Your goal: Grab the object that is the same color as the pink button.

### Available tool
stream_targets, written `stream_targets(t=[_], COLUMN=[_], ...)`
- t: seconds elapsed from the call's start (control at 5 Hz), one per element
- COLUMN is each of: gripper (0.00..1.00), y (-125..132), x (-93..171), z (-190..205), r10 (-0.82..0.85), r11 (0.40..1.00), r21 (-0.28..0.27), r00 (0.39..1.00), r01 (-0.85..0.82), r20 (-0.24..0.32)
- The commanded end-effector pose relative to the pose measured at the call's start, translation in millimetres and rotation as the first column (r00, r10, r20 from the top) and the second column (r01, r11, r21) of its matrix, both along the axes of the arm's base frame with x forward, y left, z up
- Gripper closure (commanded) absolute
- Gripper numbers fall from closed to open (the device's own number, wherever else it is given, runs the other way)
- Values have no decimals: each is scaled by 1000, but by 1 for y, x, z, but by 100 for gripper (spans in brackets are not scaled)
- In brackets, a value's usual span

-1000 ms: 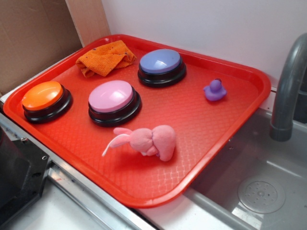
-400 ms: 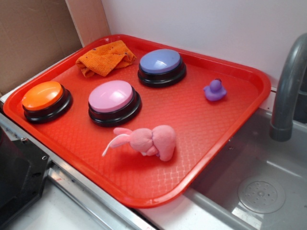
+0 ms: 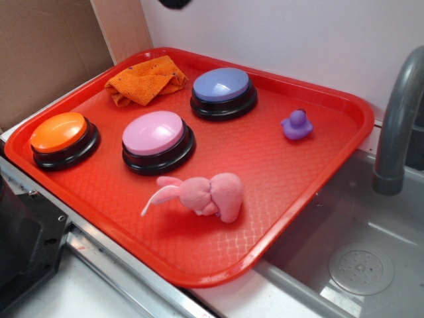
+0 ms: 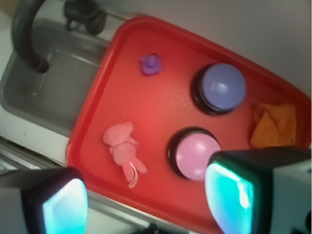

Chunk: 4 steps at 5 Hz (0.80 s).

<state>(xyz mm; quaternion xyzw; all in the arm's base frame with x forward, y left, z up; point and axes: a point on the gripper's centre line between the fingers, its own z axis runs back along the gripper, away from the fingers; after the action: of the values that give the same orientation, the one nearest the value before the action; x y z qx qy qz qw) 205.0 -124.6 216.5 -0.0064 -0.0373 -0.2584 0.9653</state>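
Observation:
The pink plush bunny is the object that matches the pink button [image 3: 156, 139]. My gripper will next grip the bunny by its head [image 3: 195, 192] and pick it up.
A small pink plush bunny [image 3: 202, 194] [image 4: 123, 148] lies on its side near the front of the red tray [image 3: 318, 99] [image 4: 92, 107], pale ears pointing left. Just behind it stands the pink button [image 3: 156, 139] [image 4: 195, 155] on its black base. My gripper [image 4: 146, 204] hangs high above the tray, open, with nothing between its two teal pads [image 4: 229, 200]. In the exterior view only a dark bit of the arm [image 3: 175, 2] shows at the top edge.
An orange button [image 3: 61, 138] sits at the tray's left, a blue-purple button [image 3: 223, 91] [image 4: 223, 87] at the back, an orange cloth [image 3: 146, 79] [image 4: 274, 124] in the far corner, a purple duck [image 3: 296, 124] [image 4: 151, 64] at the right. A sink [image 3: 358, 258] with grey faucet [image 3: 397, 126] lies right of the tray.
A dark part of the arm has come into the top edge of the exterior view. Nothing on the tray has moved.

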Motion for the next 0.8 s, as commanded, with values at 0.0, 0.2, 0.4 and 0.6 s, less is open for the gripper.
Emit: stream_targets(t=[0.0,0.2,0.4,0.6], gripper=[0,0,0,0], y=[-13,-20,-22,-28], x=[-23,-28,-32,-34], z=[-61,-110,-140,-162], r10=[-200,-315,-331,-347], r11=[974,946,940,934], r21=[-110,-93,-115,-125], r00=[980,948,941,932], r01=[200,310,321,334], r20=[9,-41,-76,-106])
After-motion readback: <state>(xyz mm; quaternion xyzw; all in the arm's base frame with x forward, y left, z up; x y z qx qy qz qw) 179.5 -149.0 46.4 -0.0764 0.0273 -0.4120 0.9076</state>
